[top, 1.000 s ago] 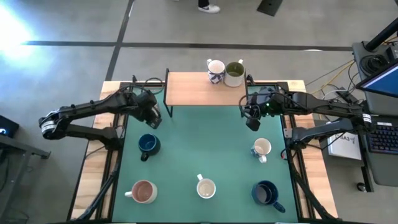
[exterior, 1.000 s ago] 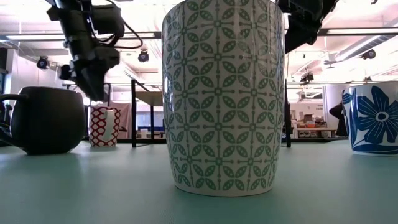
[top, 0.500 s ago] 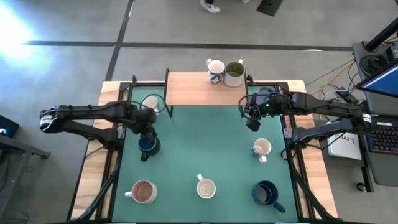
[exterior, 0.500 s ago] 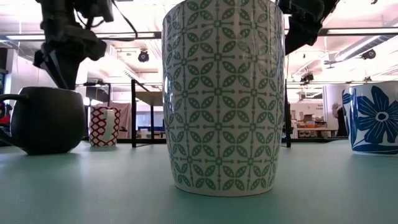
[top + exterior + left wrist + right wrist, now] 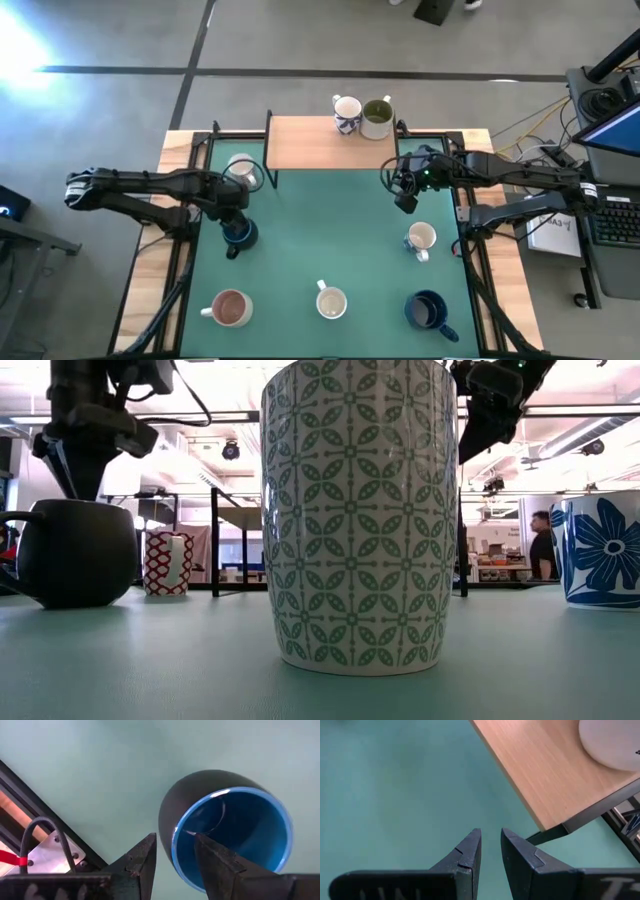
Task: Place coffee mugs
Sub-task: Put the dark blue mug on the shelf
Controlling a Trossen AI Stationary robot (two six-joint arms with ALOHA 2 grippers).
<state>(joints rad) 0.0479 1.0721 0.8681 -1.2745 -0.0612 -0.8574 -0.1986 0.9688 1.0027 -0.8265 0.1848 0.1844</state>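
Note:
The dark blue mug needs to go on the wooden shelf [image 5: 300,145], so my left gripper will next grab the mug by its rim [image 5: 242,231].
A dark blue mug [image 5: 239,236] stands on the green mat [image 5: 320,230] at its left side. My left gripper [image 5: 175,840] hangs open right above its rim. One finger is over the blue inside [image 5: 240,830], the other outside the dark wall [image 5: 167,817]; no touch shows. In the low view, my left gripper [image 5: 78,480] is just over the dark blue mug [image 5: 75,550]. My right gripper [image 5: 405,200] hovers narrowly open over bare mat near the shelf's right leg. A white mug [image 5: 243,170] stands by the shelf's left leg.
A raised wooden shelf [image 5: 310,145] at the far edge carries a blue-patterned mug [image 5: 346,112] and an olive-green-inside mug [image 5: 377,118]. On the mat stand a white mug [image 5: 421,238], a patterned mug [image 5: 331,300], a pink-brown-inside mug [image 5: 230,308] and a second dark blue mug [image 5: 428,310].
My left gripper has moved away from the white mug by the shelf's left leg, toward the near edge, and come down over the dark blue mug. The white mug, hidden under the gripper a second ago, now stands in the open. The right arm has moved slightly.

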